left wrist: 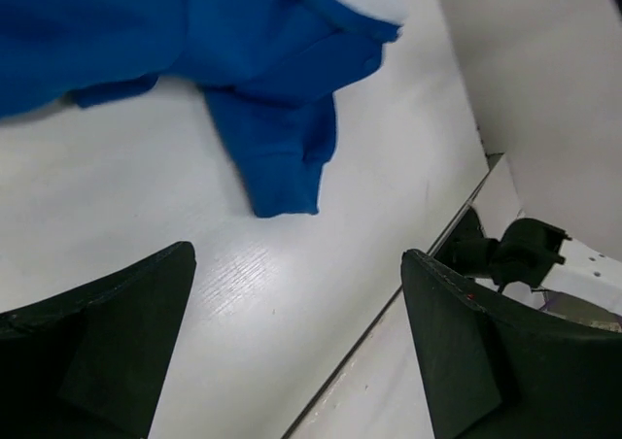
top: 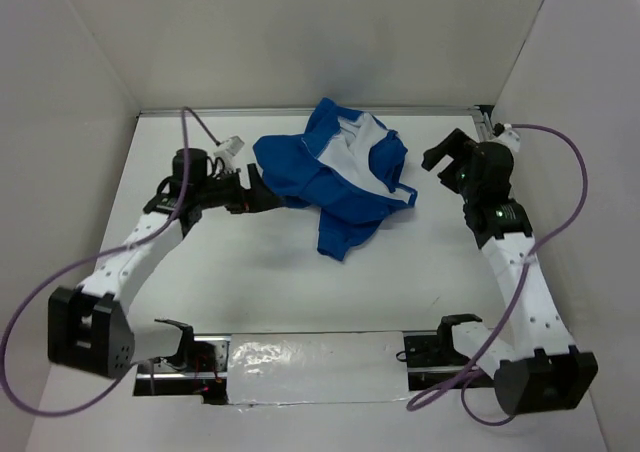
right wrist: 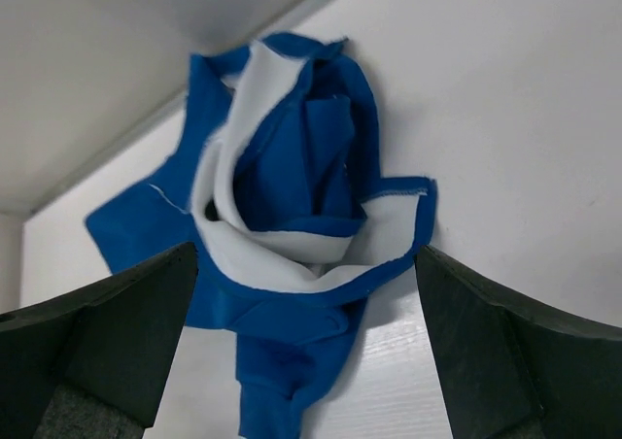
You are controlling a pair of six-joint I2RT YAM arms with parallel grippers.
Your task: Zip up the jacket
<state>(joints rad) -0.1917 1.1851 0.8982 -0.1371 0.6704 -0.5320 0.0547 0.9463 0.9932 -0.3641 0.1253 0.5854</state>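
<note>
I will spread the jacket for zipping, so my left gripper will next grab the blue jacket by its left side [top: 301, 203] [left wrist: 126, 87], opposite my right gripper.
The blue jacket [top: 335, 177] lies crumpled at the table's far middle, white lining showing, one sleeve trailing toward the near side. No zipper shows. My left gripper [top: 262, 194] is open and empty at the jacket's left edge; in the left wrist view its jaws stand wide apart over bare table, with the jacket [left wrist: 243, 60] above them. My right gripper [top: 440, 154] is open and empty, apart from the jacket's right edge; in the right wrist view the jacket [right wrist: 292, 225] lies ahead between the spread jaws.
White walls close in the table at left, back and right. A metal rail [top: 300, 367] with both arm bases runs along the near edge. Purple cables [top: 560, 212] loop beside each arm. The right arm's base mount [left wrist: 515, 250] shows in the left wrist view.
</note>
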